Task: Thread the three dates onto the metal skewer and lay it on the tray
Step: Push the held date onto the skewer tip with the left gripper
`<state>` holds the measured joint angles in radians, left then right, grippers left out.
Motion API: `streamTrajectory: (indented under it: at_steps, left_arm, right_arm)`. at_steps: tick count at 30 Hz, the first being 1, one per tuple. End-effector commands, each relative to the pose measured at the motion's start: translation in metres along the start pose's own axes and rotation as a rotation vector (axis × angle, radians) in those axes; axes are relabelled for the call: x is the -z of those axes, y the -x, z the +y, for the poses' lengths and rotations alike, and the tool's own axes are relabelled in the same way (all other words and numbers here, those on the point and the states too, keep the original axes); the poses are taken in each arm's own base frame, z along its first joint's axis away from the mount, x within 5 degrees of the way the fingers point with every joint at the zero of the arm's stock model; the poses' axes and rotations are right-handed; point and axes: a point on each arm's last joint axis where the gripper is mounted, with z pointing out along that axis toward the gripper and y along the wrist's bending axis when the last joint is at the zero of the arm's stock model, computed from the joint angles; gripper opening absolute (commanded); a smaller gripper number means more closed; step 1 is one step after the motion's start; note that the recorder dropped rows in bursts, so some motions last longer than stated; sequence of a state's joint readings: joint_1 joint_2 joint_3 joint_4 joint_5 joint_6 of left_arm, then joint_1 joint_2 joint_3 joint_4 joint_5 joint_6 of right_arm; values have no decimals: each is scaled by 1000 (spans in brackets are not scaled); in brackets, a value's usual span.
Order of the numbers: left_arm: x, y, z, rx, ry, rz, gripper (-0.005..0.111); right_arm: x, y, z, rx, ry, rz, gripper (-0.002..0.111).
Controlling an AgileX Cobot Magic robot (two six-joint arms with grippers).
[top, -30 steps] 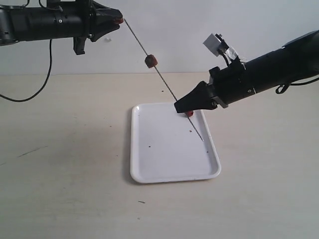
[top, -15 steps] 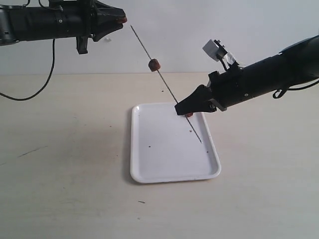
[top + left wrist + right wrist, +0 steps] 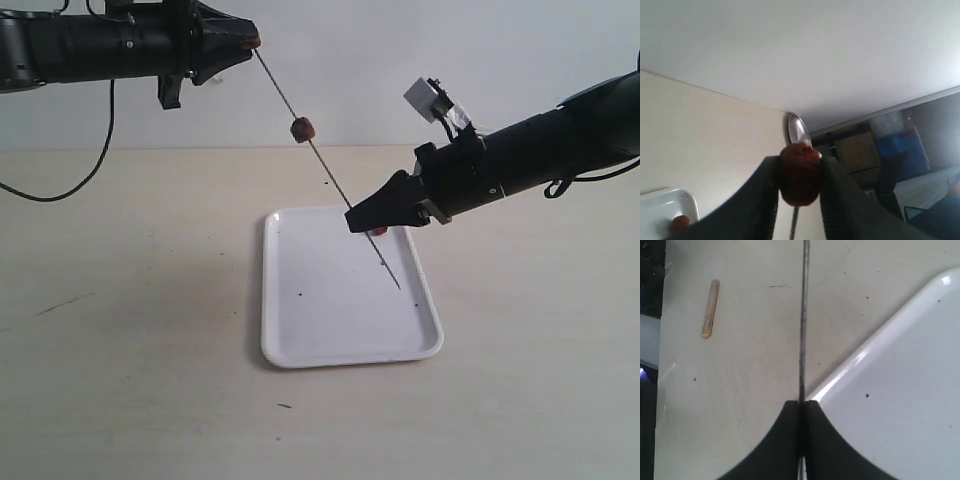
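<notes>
My left gripper needs to keep holding its date for now, because that date is at the upper end of the skewer, short of the threaded date. It should first push the date about 9 cm across, toward the threaded date, and about 2 cm down, and only then let go.
My left gripper is high at the upper left, shut on one of the three dates. The metal skewer slants down from that date to its point above the tray. In the left wrist view, a shiny spoon-like object on the table shows beyond the held date. A second date sits threaded partway down the rod. My right gripper is shut on the skewer lower down, over the tray's far edge. The third date lies on the tray, half hidden behind the right fingers.
The white tray lies mid-table with a few dark specks. A short wooden stick lies on the table beyond the tray. A black cable hangs from the left arm at the far left.
The left gripper with its date has shifted right and now meets the skewer's upper end, after a gap half a second ago. The right gripper and skewer have edged slightly left.
</notes>
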<state>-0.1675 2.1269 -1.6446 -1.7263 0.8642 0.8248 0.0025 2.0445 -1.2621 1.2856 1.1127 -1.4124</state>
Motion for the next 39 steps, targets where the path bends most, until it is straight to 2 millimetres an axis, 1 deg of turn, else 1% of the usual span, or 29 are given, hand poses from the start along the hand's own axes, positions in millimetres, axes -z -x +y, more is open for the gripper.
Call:
streamTrajectory:
  at_steps: [1, 15, 24, 27, 39]
  left_arm:
    - [0, 3, 2, -14, 42, -40, 28]
    - [-1, 0, 0, -32, 16, -15, 28]
    - [-11, -10, -6, -40, 1, 15, 28]
    - [-11, -11, -8, -39, -17, 31, 28]
    - [-10, -18, -6, -93, -3, 100, 28]
  right_arm:
    - [-1, 1, 3, 20, 20, 0, 0]
    - [-1, 1, 0, 20, -11, 0, 0]
    - [-1, 2, -1, 17, -22, -10, 0]
    - [-1, 2, -2, 15, -37, -14, 0]
    - [0, 10, -2, -9, -38, -103, 0]
